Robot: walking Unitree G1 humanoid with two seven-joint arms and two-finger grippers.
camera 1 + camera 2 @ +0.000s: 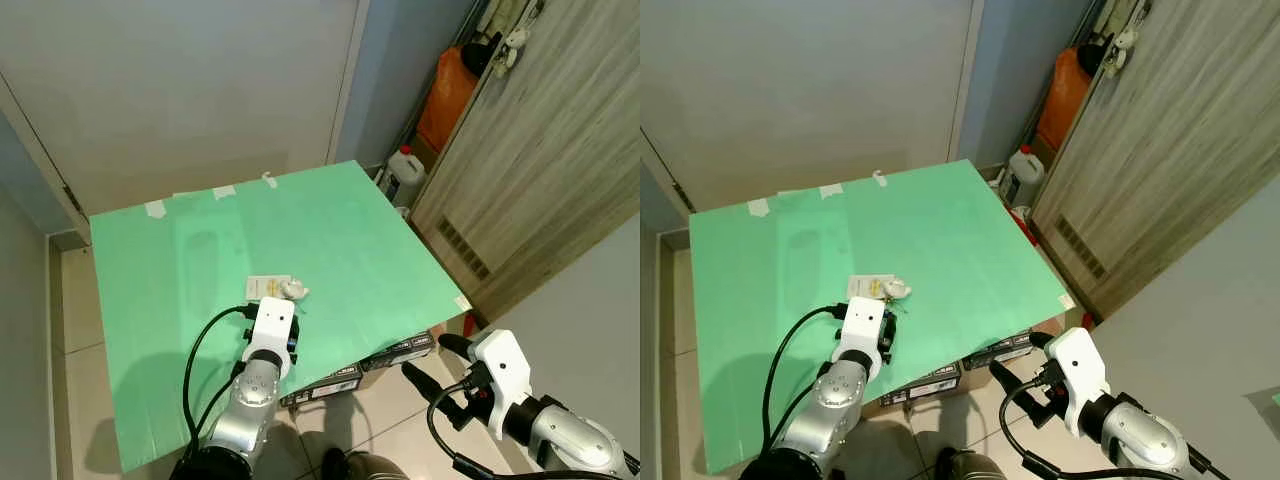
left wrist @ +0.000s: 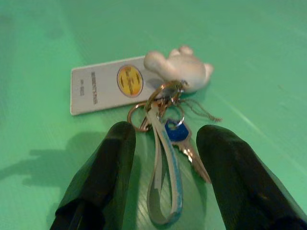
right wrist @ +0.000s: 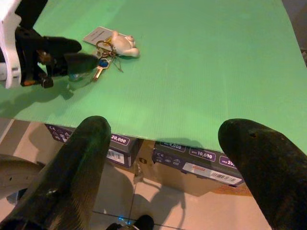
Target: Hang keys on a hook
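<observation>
I should grab the white figurine keychain by its pale strap [image 2: 165, 177] with my left gripper next. The strap loop stands up on its edge, and the card tag lies flat.
The keys [image 2: 168, 125] lie flat on the green sheet [image 1: 330, 230]: a white card tag [image 2: 98, 86], a white figurine [image 2: 180, 69], rings, a blue-headed key and a pale strap loop [image 2: 163, 191]. My left gripper [image 2: 168, 143] hovers low over them, open, with one finger on each side of the strap and key. In the eye views the bunch [image 1: 283, 288] sits just beyond the left wrist [image 1: 272, 328]. My right gripper [image 1: 428, 360] is open off the sheet's near right edge, above the floor, and holds nothing.
Labelled cardboard boxes [image 3: 192, 160] stand under the sheet's near edge. A wooden cabinet [image 1: 540, 160] rises on the right, with small items hanging at its top [image 1: 512, 42]. A white jug [image 1: 405, 172] and an orange bag [image 1: 445, 95] sit in the far corner.
</observation>
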